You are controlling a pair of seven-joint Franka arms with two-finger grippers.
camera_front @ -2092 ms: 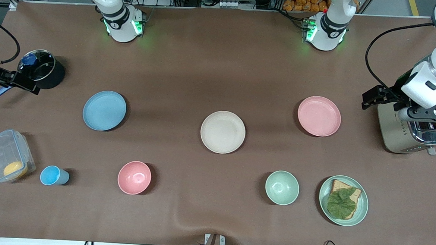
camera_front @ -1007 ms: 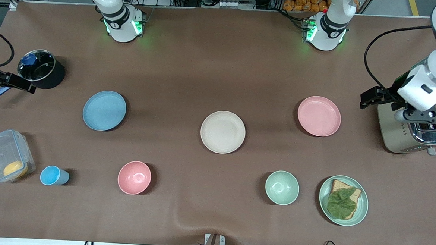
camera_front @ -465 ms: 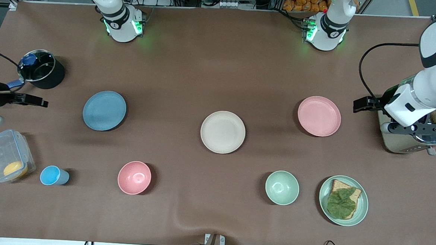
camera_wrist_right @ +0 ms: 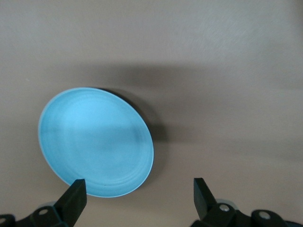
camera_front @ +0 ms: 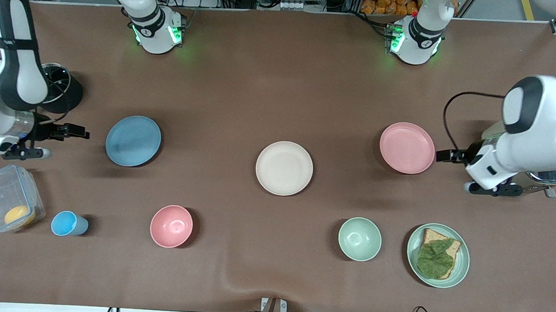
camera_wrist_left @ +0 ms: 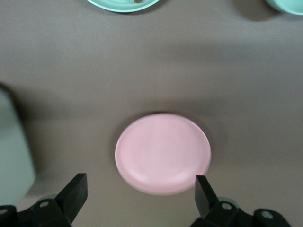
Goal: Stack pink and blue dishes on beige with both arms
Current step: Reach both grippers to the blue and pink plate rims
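My right gripper should grip the blue plate by its rim [camera_front: 107,143] next. Then it can stack it on the beige plate [camera_front: 284,168].
The beige plate [camera_front: 284,168] lies at the table's middle. The pink plate [camera_front: 407,148] lies toward the left arm's end, the blue plate [camera_front: 133,141] toward the right arm's end. My left gripper [camera_front: 444,155] hangs open over the cloth just beside the pink plate's rim. In the left wrist view the pink plate [camera_wrist_left: 163,153] lies just ahead of the open left gripper [camera_wrist_left: 140,189]. My right gripper [camera_front: 77,131] is open over the cloth beside the blue plate. In the right wrist view the blue plate [camera_wrist_right: 94,146] lies off to one side of the right gripper [camera_wrist_right: 138,191].
A toaster [camera_front: 546,175] sits under the left arm and a lidded pot [camera_front: 60,90] under the right arm. Nearer the front camera stand a plastic box [camera_front: 6,203], blue cup [camera_front: 67,224], pink bowl [camera_front: 171,226], green bowl [camera_front: 360,238] and green plate with bread [camera_front: 438,255].
Both arms have swung in from the table's ends: the left gripper from over the toaster to the pink plate's rim, the right gripper from beside the pot toward the blue plate.
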